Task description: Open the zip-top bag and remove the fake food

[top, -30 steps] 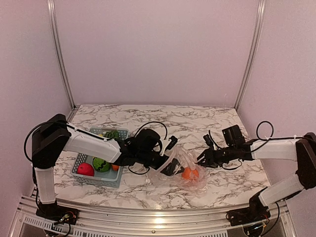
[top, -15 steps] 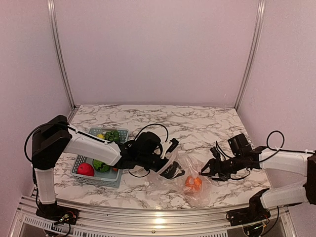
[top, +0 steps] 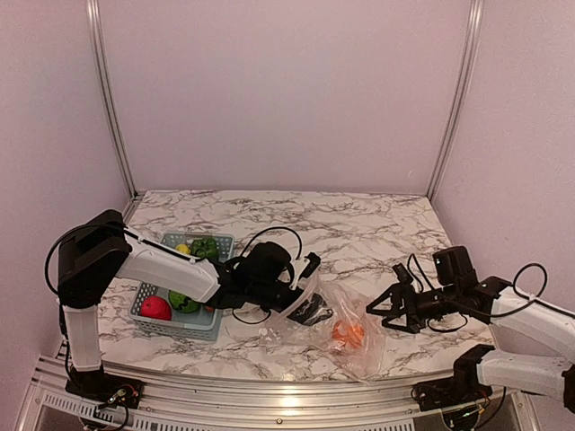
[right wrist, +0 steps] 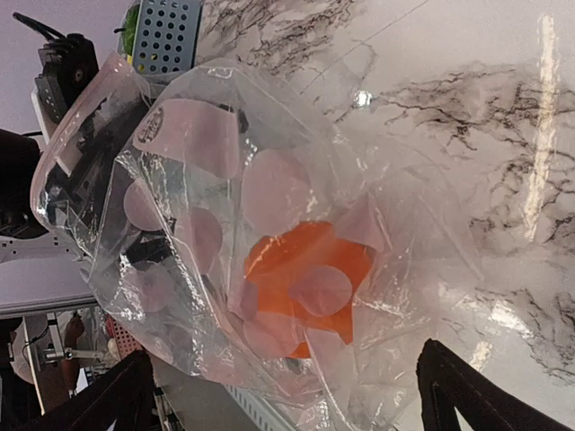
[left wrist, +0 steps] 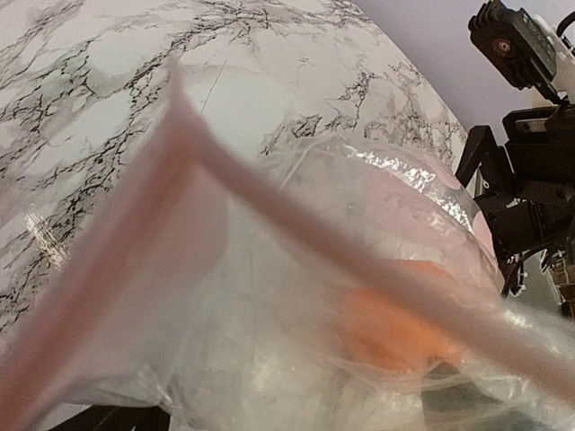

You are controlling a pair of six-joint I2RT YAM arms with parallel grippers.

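Note:
My right gripper grabs the zip-top bag by its closed end [left wrist: 485,260] next, opposite the opening, which leaves the opening free to remove the orange piece [left wrist: 395,328].
The clear zip-top bag [top: 352,341] lies crumpled on the marble table between the two arms, its mouth toward the left. One orange piece of fake food [top: 348,334] sits inside it. My left gripper [top: 312,310] is pushed into the bag's mouth with its jaws spread, and plastic drapes over them. In the left wrist view the bag [left wrist: 269,269] fills the lower part of the frame, with the orange piece [left wrist: 395,328] blurred behind the plastic. My right gripper [top: 382,311] stands open just right of the bag, not touching it. Its wrist view looks through the bag [right wrist: 269,153] at the orange piece [right wrist: 301,269].
A light blue perforated basket [top: 180,329] stands at the left. It holds a red fruit [top: 155,308], a striped green ball [top: 184,299], a green pepper [top: 205,244] and a yellow piece [top: 182,248]. The table's near edge runs just below the bag.
My right gripper has opened, let go of the bag and drawn back to the right. The bag with the orange piece has sagged lower toward the table's front. The left gripper stays in the mouth.

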